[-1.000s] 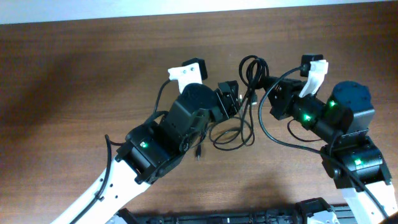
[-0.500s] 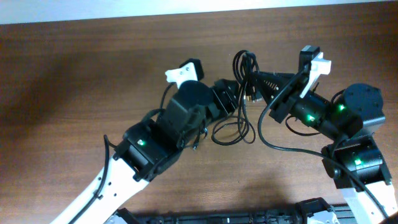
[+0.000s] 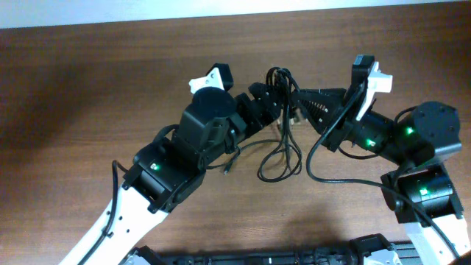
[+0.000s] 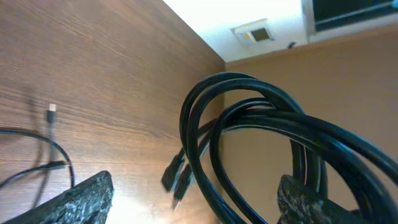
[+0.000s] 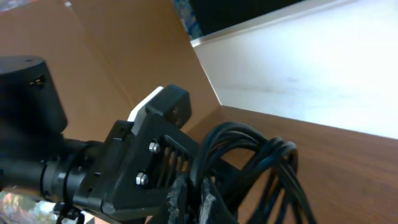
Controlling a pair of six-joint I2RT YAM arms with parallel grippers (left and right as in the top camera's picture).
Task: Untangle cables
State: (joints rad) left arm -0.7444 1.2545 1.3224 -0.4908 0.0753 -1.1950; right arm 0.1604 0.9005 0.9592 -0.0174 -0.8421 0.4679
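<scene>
My left gripper needs to grab the cables by their bunched loops next. The plugs then stay free for my right gripper to untangle.
The cables [image 3: 280,79] are thin black cords bunched in a coil held above the table between the two grippers. Loose loops [image 3: 280,163] trail down onto the wood, and one plug end [image 3: 227,170] lies to the left. My right gripper [image 3: 303,99] is shut on several strands of the coil [image 5: 249,155], its fingers [image 5: 180,198] pinching them. My left gripper [image 3: 269,100] is open, its fingers [image 4: 84,198] wide apart, with the cable loops [image 4: 249,118] passing between them near the right finger. Two plugs [image 4: 177,177] dangle below the loops, and a small metal-tipped plug [image 4: 52,114] rests on the table.
The brown wooden table [image 3: 88,88] ends at a white strip [image 3: 147,11] along the far side. A thicker black wire [image 3: 318,163] fixed to the right arm arcs beside the loose loops. The left gripper's body [image 5: 146,158] sits close in front of the right wrist camera.
My right gripper has risen and shifted slightly left, carrying the coil with it. The loops on the table have been drawn out longer. The right gripper has tilted further over.
</scene>
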